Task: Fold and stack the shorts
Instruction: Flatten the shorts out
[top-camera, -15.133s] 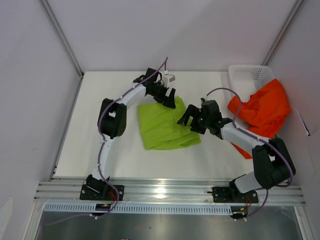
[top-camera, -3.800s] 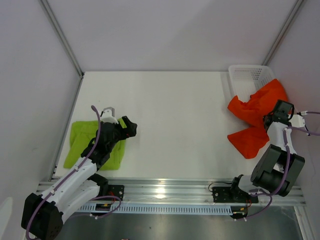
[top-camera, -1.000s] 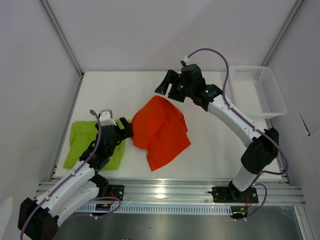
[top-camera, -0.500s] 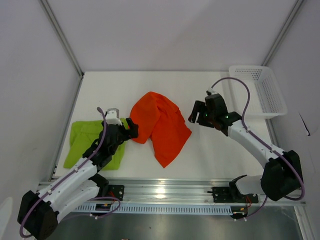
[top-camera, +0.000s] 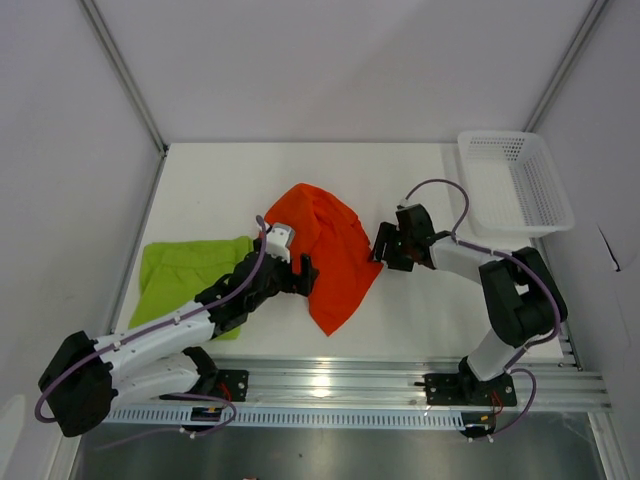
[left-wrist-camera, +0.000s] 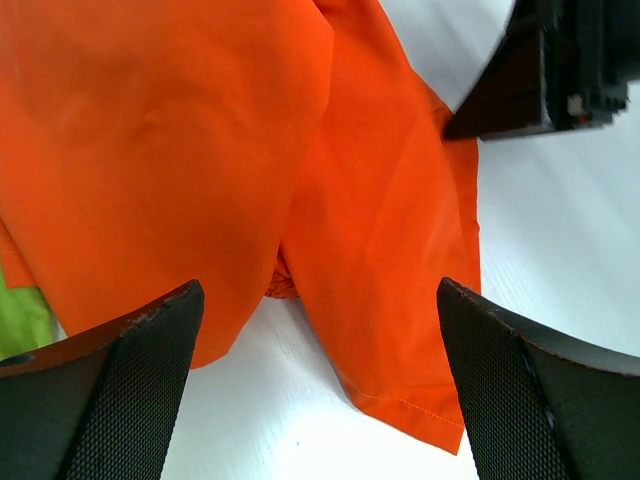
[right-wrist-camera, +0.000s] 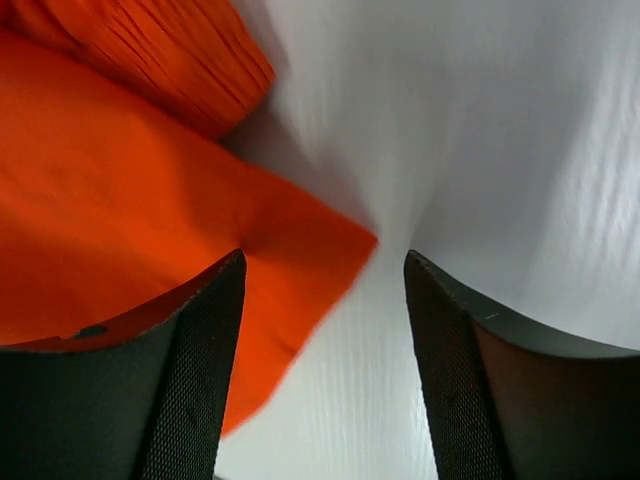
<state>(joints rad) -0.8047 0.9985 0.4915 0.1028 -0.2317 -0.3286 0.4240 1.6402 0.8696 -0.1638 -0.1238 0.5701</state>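
Observation:
Next, my left gripper grabs the orange shorts by the end (left-wrist-camera: 212, 346) nearest my base. That leaves my right gripper cloth to spread for folding.
The orange-red shorts (top-camera: 325, 250) lie crumpled and spread in the middle of the white table (top-camera: 400, 180). The lime green shorts (top-camera: 185, 275) lie folded at the left, partly under my left arm. My left gripper (top-camera: 305, 275) hovers open over the orange shorts' lower left edge; in the left wrist view the orange cloth (left-wrist-camera: 250, 150) fills the space ahead of the gripper (left-wrist-camera: 320, 385), with nothing held. My right gripper (top-camera: 380, 245) stands open at the shorts' right edge. In the right wrist view an orange corner (right-wrist-camera: 300, 250) lies between the spread fingers (right-wrist-camera: 190, 370).
A white mesh basket (top-camera: 520, 185) stands at the back right corner of the table. Metal frame posts rise at both back corners. A rail runs along the near edge, with the arm bases (top-camera: 460, 385) on it.
The right gripper has come down from behind the orange shorts to their right edge, its jaws a little narrower. The left gripper has moved right, from the green shorts onto the orange ones.

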